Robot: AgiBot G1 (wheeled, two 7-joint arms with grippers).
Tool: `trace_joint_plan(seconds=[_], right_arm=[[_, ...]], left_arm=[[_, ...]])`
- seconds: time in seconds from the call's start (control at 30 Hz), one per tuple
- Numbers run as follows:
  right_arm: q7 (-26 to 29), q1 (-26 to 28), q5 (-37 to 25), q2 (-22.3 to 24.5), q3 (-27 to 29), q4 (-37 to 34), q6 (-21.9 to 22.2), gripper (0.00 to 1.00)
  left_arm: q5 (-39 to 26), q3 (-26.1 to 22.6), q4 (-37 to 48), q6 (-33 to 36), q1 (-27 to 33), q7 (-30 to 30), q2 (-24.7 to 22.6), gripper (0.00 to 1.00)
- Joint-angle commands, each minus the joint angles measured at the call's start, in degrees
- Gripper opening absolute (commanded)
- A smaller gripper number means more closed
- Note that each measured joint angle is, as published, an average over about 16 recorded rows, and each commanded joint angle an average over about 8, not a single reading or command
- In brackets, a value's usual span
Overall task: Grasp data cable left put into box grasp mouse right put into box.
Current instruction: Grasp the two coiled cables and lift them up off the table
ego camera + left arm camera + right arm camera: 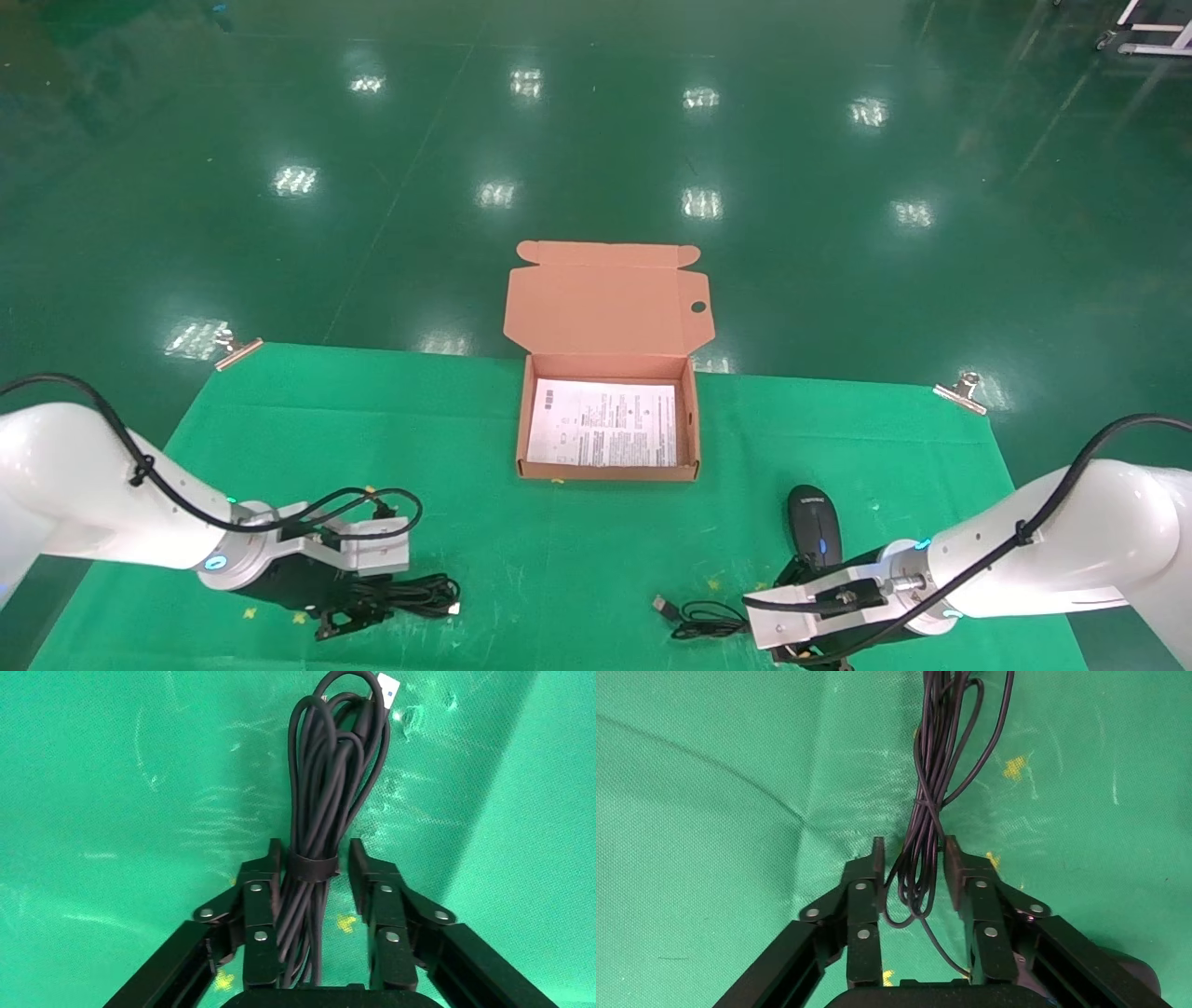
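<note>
The loops spread out wide near the plug, and the bundle gets narrow at its middle. I should grab the data cable [330, 776] at its strapped middle [313, 867] with my left gripper next.
The data cable [421, 595], a black coil bound by a strap, lies on the green cloth at the front left. My left gripper [358, 615] is open and straddles it; in the left wrist view the cable [330, 776] runs between the fingers [261, 896], touching one and clear of the other. The mouse [815, 533] lies at the front right, its cord [705, 620] bundled beside it. My right gripper [792, 652] is open astride the cord bundle [926, 811], with the mouse [1137, 976] at the view's edge. The box [607, 472] stands open at the table's middle.
The box lid [605, 298] stands up behind it, and a white printed sheet [603, 424] lines the bottom. The cord's USB plug [662, 605] lies on the green cloth [559, 559]. Metal clamps [237, 352] [964, 390] hold the cloth's far corners.
</note>
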State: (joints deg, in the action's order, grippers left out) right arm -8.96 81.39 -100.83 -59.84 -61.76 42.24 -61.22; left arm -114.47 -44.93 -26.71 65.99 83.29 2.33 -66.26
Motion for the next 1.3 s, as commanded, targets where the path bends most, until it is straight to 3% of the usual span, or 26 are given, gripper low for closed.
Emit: trace_joint_plan(seconds=[0.03,0.3,0.47,0.63,0.87,1.07,1.3], right_arm=[[0.0,0.0,0.0,0.0,0.0,0.0,0.0,0.00],[0.0,0.0,0.0,0.0,0.0,0.1,0.0,0.00],[2.2,1.3,0.2,1.2,0.4,0.1,-1.2,0.00],[7.3,6.5,0.1,5.0,2.3,3.5,-2.1,0.00],[11.1,15.1,-1.0,8.7,6.5,11.0,2.5,0.00],[9.3,19.9,0.7,5.6,9.4,11.1,6.5,0.00],[1.4,24.2,4.9,-2.6,12.1,2.5,10.9,0.00]], left_arm=[[0.0,0.0,-0.1,0.0,0.0,0.0,0.0,0.00],[0.0,0.0,-0.2,0.1,0.1,-0.1,0.2,0.00],[1.8,1.1,-2.0,2.1,1.1,-1.8,2.6,0.00],[4.6,3.2,-7.3,4.9,4.2,-3.6,7.2,0.00],[5.3,5.7,-17.3,2.7,8.4,-2.2,10.2,0.00],[4.3,7.4,-23.1,-2.9,10.2,1.5,9.0,0.00],[0.7,7.6,-25.2,-9.8,11.9,5.6,4.7,0.00]])
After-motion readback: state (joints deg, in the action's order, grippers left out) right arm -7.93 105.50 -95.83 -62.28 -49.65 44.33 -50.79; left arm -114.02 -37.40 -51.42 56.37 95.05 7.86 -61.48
